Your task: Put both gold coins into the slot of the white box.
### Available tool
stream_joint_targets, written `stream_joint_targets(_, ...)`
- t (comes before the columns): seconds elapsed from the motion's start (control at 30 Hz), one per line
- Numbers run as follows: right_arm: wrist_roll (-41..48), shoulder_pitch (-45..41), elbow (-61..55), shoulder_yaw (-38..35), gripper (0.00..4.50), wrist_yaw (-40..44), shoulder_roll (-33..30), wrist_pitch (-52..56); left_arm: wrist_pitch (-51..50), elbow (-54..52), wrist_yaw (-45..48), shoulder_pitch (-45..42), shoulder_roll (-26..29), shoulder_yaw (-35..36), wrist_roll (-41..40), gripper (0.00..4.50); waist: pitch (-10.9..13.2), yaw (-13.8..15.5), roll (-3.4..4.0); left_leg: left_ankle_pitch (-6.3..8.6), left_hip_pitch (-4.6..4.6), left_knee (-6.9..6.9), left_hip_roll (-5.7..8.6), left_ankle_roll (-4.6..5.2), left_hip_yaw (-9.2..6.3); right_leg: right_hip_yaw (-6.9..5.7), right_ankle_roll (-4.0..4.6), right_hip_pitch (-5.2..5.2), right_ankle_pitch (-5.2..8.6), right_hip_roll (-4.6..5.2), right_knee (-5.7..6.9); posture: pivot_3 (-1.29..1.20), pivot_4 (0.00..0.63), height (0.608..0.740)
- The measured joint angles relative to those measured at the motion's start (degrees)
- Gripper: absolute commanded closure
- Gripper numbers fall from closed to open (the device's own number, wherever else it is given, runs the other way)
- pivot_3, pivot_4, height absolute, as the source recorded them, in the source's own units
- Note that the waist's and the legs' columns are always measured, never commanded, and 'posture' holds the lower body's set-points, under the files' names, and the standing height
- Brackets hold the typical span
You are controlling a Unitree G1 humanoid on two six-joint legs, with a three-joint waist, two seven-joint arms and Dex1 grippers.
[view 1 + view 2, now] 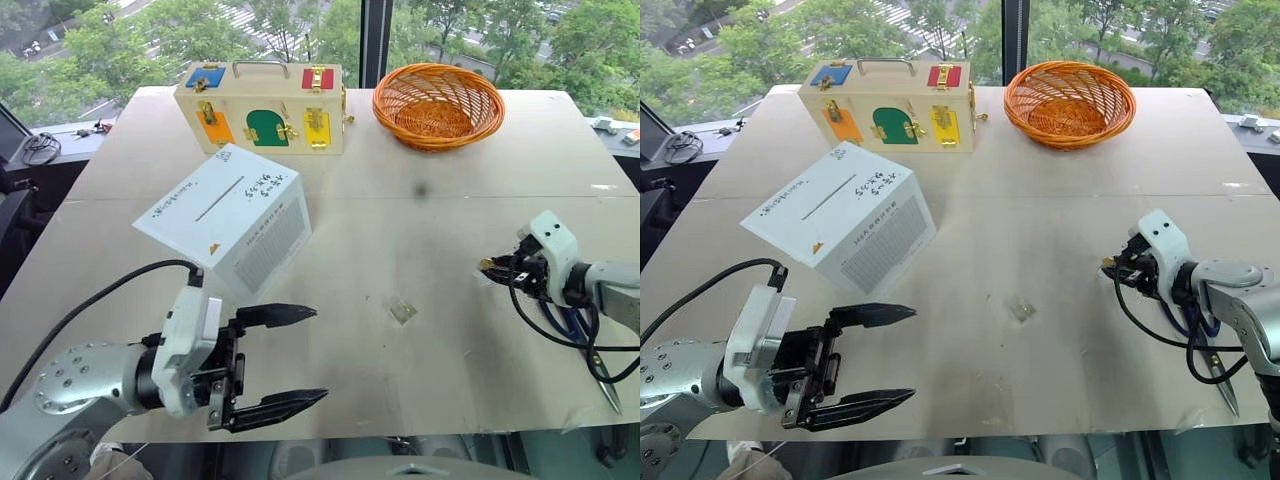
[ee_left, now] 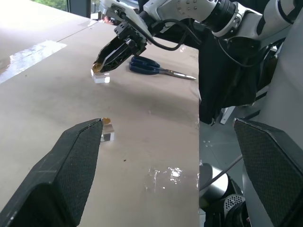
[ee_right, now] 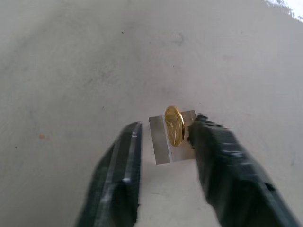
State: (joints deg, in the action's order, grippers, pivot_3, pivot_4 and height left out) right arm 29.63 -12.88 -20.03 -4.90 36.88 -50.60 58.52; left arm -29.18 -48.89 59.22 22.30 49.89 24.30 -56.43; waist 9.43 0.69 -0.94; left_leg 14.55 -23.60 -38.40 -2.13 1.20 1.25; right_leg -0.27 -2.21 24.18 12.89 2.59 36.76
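Observation:
I need to grab the gold coin by its flat sides with my right gripper to put it into the white box's slot.
One gold coin (image 3: 173,125) stands on edge on a small clear plastic square (image 3: 160,144) at the table's right side. My right gripper (image 3: 165,130) straddles it: one finger touches the coin, the other stands a little apart, so the jaws are narrowly open. A second gold coin (image 2: 106,121) rests on another clear square (image 1: 403,311) near the table's middle. The white box (image 1: 225,215) lies tilted at the left, its dark slot (image 1: 220,198) facing up. My left gripper (image 1: 300,357) hovers wide open and empty at the front edge, below the box.
Blue-handled scissors (image 2: 151,67) lie just in front of my right gripper near the right edge. A cream wooden case (image 1: 262,107) with coloured doors and an orange wicker basket (image 1: 437,103) stand at the back. The table's front edge (image 1: 420,425) is close to both arms.

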Motion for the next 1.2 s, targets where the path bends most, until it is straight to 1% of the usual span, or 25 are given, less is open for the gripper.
stream_joint_targets(0.03,-0.01,-0.02,0.0,0.0,4.41,0.12,0.01,-0.02,0.03,0.0,0.35,0.41,-0.03,0.07,0.0,0.0,0.0,0.0,0.0,0.0,0.0,0.0,0.0,0.0,0.0,0.0,0.0,0.0,0.0,0.0,0.0,0.0,0.15,0.74)
stream_joint_targets(0.37,-0.4,-0.06,0.13,0.06,4.41,0.71,0.01,-0.47,-0.19,-0.01,-0.79,-0.41,-0.16,0.04,-0.24,0.0,0.0,0.03,0.0,0.0,0.0,0.0,0.0,0.0,0.0,0.0,0.02,0.0,-0.01,0.0,0.0,0.0,0.15,0.74)
stream_joint_targets(0.47,0.04,0.0,0.08,-0.53,4.41,0.83,0.08,-0.54,-1.21,-0.05,-2.92,-1.62,0.07,0.04,-3.25,0.0,0.0,0.04,0.0,0.0,0.0,0.0,0.0,0.0,-0.01,0.01,0.02,0.0,-0.02,0.0,0.01,0.0,0.15,0.74)
stream_joint_targets(0.53,2.32,0.13,-0.86,-3.97,4.41,1.28,1.01,-0.27,-2.96,-0.13,-5.56,-2.08,1.01,0.36,-7.82,0.0,0.0,0.04,0.0,0.0,0.0,0.0,-0.01,0.0,-0.01,0.02,0.0,0.0,-0.02,0.0,0.01,0.0,0.15,0.74)
stream_joint_targets(0.63,7.72,0.14,-4.73,-10.89,4.41,2.08,1.6,1.01,-4.81,-0.24,-10.58,-4.71,3.03,1.52,-15.54,0.0,-0.01,0.12,-0.01,0.0,0.0,0.0,-0.02,0.0,-0.07,-0.02,-0.07,-0.02,-0.07,0.0,0.04,0.0,0.15,0.74)
stream_joint_targets(0.73,15.15,0.12,-9.59,-16.74,4.41,2.39,2.25,4.22,-5.87,0.15,-17.62,-11.1,6.92,2.19,-26.02,0.0,0.0,0.15,-0.02,0.0,0.04,-0.01,-0.02,0.0,-0.1,-0.03,-0.07,-0.06,-0.07,0.0,0.07,0.0,0.15,0.74)
stream_joint_targets(0.83,21.75,-0.09,-13.17,-19.06,4.41,1.22,2.52,7.38,-6.41,1.48,-22.86,-17.2,9.85,1.97,-33.65,0.0,-0.01,0.08,-0.02,0.0,0.12,-0.01,-0.01,0.0,-0.09,0.02,-0.07,-0.1,-0.07,0.0,0.08,0.0,0.15,0.74)
stream_joint_targets(0.93,32.05,-1.18,-17.08,-20.93,4.5,-1.76,2.66,9.85,-6.85,3.83,-27.43,-23.2,12.05,0.73,-40.98,0.73,0.0,-0.11,-0.01,0.0,0.21,0.01,-0.02,0.0,-0.07,0.1,-0.07,-0.15,-0.07,-0.01,0.08,0.0,0.15,0.74)
stream_joint_targets(0.97,36.51,-2.17,-18.19,-21.28,4.5,-3.51,2.6,10.09,-7.08,4.33,-28.42,-24.8,12.56,0.02,-42.99,1.24,0.0,-0.18,-0.01,0.0,0.25,0.03,-0.02,0.0,-0.05,0.14,-0.08,-0.18,-0.08,-0.01,0.08,0.0,0.15,0.74)
stream_joint_targets(1.0,41.31,-2.91,-19.48,-21.62,4.5,-5.75,2.21,10.08,-7.64,4.84,-29.16,-25.95,12.78,-0.32,-44.51,1.58,0.0,-0.2,-0.01,0.0,0.28,0.04,-0.01,0.0,0.0,0.15,-0.07,-0.21,-0.07,-0.01,0.08,0.0,0.15,0.74)
stream_joint_targets(1.03,42.26,-3.05,-19.69,-21.62,4.5,-6.17,2.13,10.09,-7.77,4.96,-29.29,-26.08,12.82,-0.32,-44.84,1.58,0.0,-0.18,-0.02,0.0,0.29,0.04,-0.01,0.0,0.02,0.15,-0.06,-0.22,-0.07,-0.01,0.07,0.0,0.15,0.74)
stream_joint_targets(1.07,45.15,-3.26,-19.79,-21.58,4.5,-7.7,1.57,9.86,-8.15,5.36,-29.24,-26.99,12.86,-0.84,-44.92,1.58,0.02,-0.1,-0.02,0.0,0.29,0.03,0.0,0.0,0.05,0.14,-0.06,-0.23,-0.06,-0.01,0.07,0.0,0.15,0.74)
stream_joint_targets(1.13,55.45,-6.69,-20.67,-20.19,4.5,-12.98,-1.22,7.12,-9.44,6.78,-28.62,-31.98,13.22,-3.71,-45.04,1.58,0.07,0.05,0.01,0.0,0.3,0.03,0.01,0.0,0.08,0.12,0.01,-0.25,-0.03,-0.01,0.08,0.0,0.15,0.74)
stream_joint_targets(1.2,60.4,-8.91,-21.69,-19.2,4.5,-15.95,-2.94,4.62,-10.2,7.69,-28.13,-34.84,13.22,-5.15,-45.1,1.58,0.07,0.09,-0.02,0.0,0.48,0.04,0.01,0.0,0.06,0.1,0.01,-0.44,-0.01,-0.02,0.07,0.0,0.15,0.74)
